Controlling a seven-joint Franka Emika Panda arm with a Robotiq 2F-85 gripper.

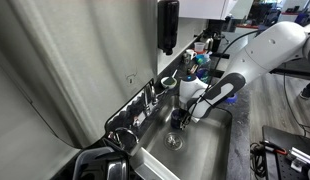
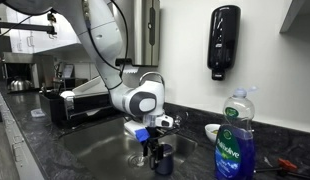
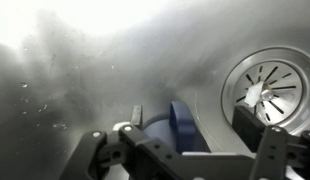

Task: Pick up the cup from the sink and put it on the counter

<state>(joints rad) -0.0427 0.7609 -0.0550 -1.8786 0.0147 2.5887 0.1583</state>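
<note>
My open fingers reach past the cup's upper edge, around its blue side, ready to close.
The dark blue cup (image 3: 160, 135) stands upright on the sink floor (image 3: 75, 70), its blue handle to the side, just by the round drain (image 3: 270, 88). My gripper (image 3: 192, 118) is open and straddles the cup: one finger is close to its left side, and the other stands apart near the drain. In an exterior view the gripper (image 2: 155, 152) reaches down into the sink (image 2: 103, 148) with the cup (image 2: 164, 161) at its fingertips. In an exterior view the gripper (image 1: 179, 120) is low in the sink (image 1: 210, 150) above the drain (image 1: 175, 141); the cup is at its fingertips there.
The dark counter (image 2: 35, 150) (image 1: 260, 110) surrounds the basin. A blue dish soap bottle (image 2: 233, 140) and a small pale bowl (image 2: 212, 131) stand on it. A black soap dispenser (image 2: 223, 40) hangs on the wall. The chrome faucet (image 1: 152, 97) stands along the sink's wall-side rim.
</note>
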